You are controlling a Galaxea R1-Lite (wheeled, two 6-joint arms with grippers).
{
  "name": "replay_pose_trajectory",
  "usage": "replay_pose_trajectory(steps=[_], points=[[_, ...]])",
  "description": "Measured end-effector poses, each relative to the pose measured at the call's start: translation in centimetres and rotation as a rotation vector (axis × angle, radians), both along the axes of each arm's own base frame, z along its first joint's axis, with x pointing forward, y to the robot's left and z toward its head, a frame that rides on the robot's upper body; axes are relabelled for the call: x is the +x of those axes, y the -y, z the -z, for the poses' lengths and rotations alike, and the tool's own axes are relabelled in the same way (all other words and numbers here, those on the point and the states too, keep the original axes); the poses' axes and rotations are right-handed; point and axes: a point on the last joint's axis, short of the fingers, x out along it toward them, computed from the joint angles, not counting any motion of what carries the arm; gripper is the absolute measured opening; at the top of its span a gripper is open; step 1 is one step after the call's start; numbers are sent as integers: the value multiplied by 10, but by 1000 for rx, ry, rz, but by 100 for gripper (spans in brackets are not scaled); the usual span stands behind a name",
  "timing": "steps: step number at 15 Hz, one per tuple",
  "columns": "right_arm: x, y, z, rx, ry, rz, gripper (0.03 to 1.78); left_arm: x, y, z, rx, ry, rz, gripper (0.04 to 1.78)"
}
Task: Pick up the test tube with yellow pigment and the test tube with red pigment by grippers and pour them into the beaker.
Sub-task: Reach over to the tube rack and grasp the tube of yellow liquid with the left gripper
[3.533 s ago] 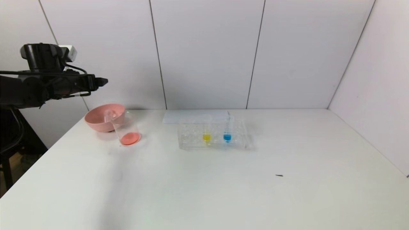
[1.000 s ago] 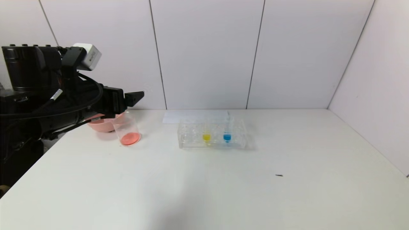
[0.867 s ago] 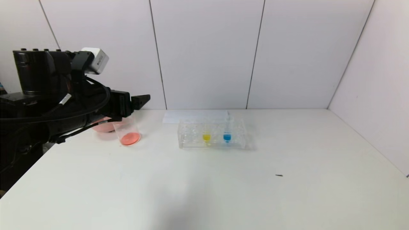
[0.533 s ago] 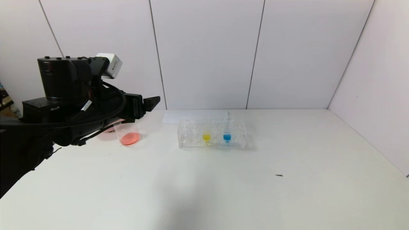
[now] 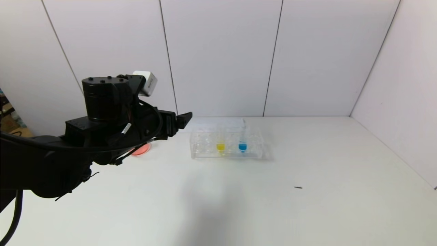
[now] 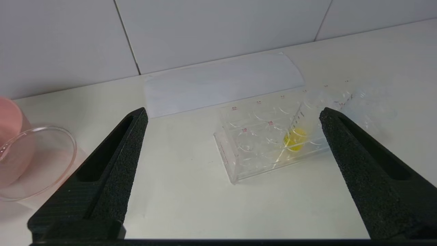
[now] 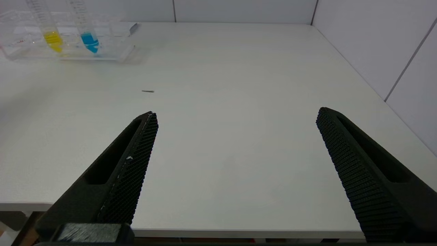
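Note:
The rack plates surround the yellow test tube lower down, so my left gripper will next pick it up by its bare upper end [image 5: 221, 130].
The test tube with yellow pigment [image 5: 221, 145] stands upright in a clear tube rack [image 5: 205, 148] at the table's back middle. It also shows in the left wrist view [image 6: 293, 136] and the right wrist view [image 7: 53, 36]. My left gripper [image 5: 184, 119] is open and empty in the air, left of the rack and pointing at it; its jaws stand wide apart in the left wrist view [image 6: 234, 111]. The beaker [image 6: 37, 160] holds red-orange liquid; in the head view my left arm hides all but its red bottom [image 5: 141, 149]. The red-pigment tube is out of view. My right gripper [image 7: 235, 112] is open and empty over the table's near edge.
A blue-liquid tube [image 5: 242, 145] stands next to the yellow one in the rack. A pink bowl [image 6: 8, 116] sits just behind the beaker. A white sheet [image 5: 208, 123] lies behind the rack. A small dark speck [image 5: 298, 187] lies on the table at the right.
My left arm has swung right, from above the pink bowl towards the rack, and now covers the bowl and most of the beaker. The tubes and rack have not moved.

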Motion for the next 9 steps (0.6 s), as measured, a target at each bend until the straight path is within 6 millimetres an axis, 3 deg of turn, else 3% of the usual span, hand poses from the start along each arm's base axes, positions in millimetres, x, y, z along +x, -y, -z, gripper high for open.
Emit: replay_pose_trajectory(steps=[9], points=[[0, 0, 0, 0, 0, 0, 170, -11, 30, 15, -17, -19, 10, 176]])
